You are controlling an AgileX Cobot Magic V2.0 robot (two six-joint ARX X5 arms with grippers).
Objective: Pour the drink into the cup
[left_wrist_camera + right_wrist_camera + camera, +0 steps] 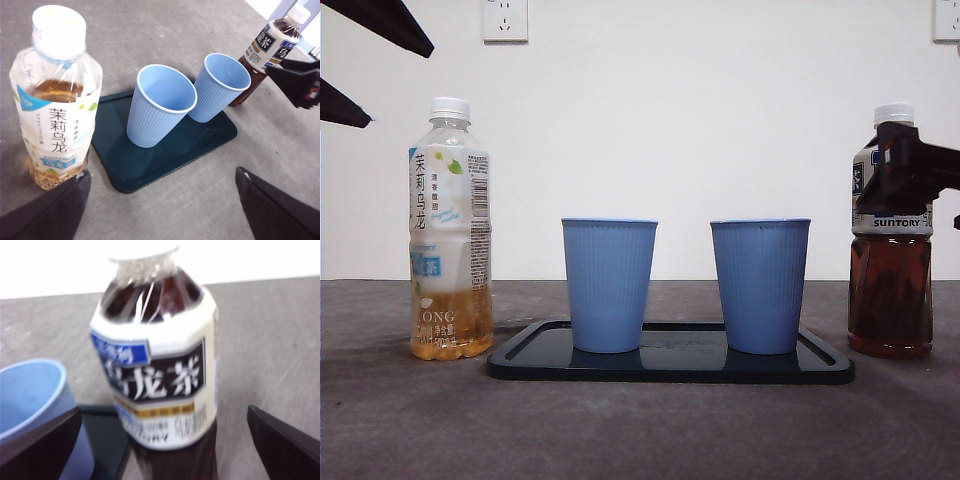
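Note:
The right gripper grips the dark tea bottle by the straight sides of its label next, to pour. The top of the bottle slopes in toward the white cap.
A dark tea bottle (890,300) with a white cap stands upright at the right, beside a dark tray (670,367). My right gripper (910,175) is at its label, open, a jaw on either side and neither pressing it; the right wrist view shows the bottle (160,375) close between the wide jaws of this gripper (164,410). Two empty blue cups (609,285) (760,285) stand on the tray. My left gripper (163,172) hangs open above the table's left side, seen in the front view as black tips (390,80).
A pale jasmine tea bottle (450,230), capped and partly full, stands left of the tray, close to the left gripper's jaw in the left wrist view (57,100). Wall outlets (505,18) sit on the white wall behind. Grey tabletop (640,430) lies in front.

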